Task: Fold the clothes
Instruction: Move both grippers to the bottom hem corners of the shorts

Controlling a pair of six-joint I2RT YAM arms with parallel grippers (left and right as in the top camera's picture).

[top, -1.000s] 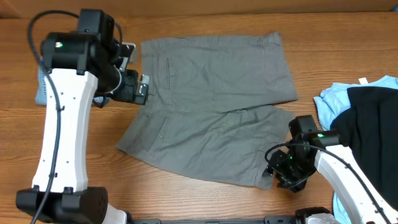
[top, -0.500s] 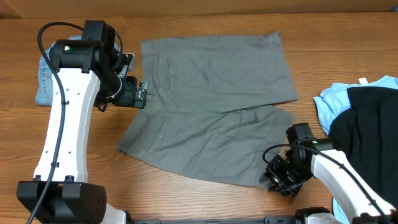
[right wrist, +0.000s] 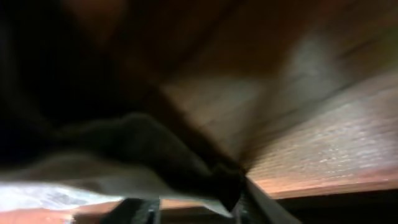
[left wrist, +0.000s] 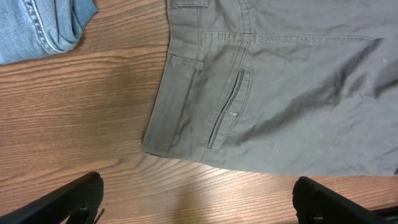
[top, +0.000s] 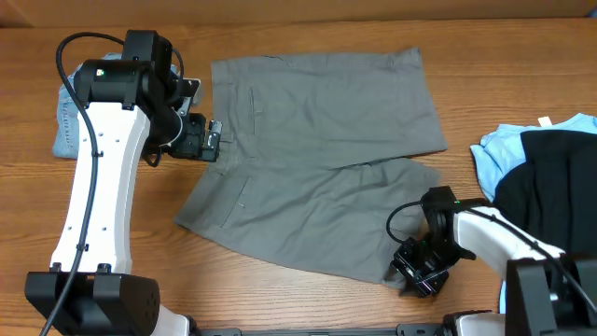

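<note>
My left gripper is to take hold of the grey shorts' near waistband corner (top: 185,218) (left wrist: 152,147) next, opposite the hem corner, so that it can fold the near leg over.
Grey shorts (top: 317,140) lie flat on the wooden table, waistband to the left, legs to the right. My left gripper (top: 207,140) is open and empty, hovering over the bare wood just off the waistband's corner; in the left wrist view the gripper (left wrist: 196,186) shows wide-spread fingers below the shorts' back pocket (left wrist: 227,112). My right gripper (top: 410,271) is low at the hem corner of the near leg. In the blurred right wrist view its fingers (right wrist: 199,205) have the grey cloth (right wrist: 143,143) between them.
A folded pair of blue jeans (top: 63,126) lies at the far left behind my left arm and shows in the left wrist view (left wrist: 37,25). A light blue garment (top: 494,149) and a black garment (top: 550,177) are piled at the right edge.
My left arm came down by the waistband, then held still. My right gripper slid left and down to the near leg's hem corner and closed onto it.
</note>
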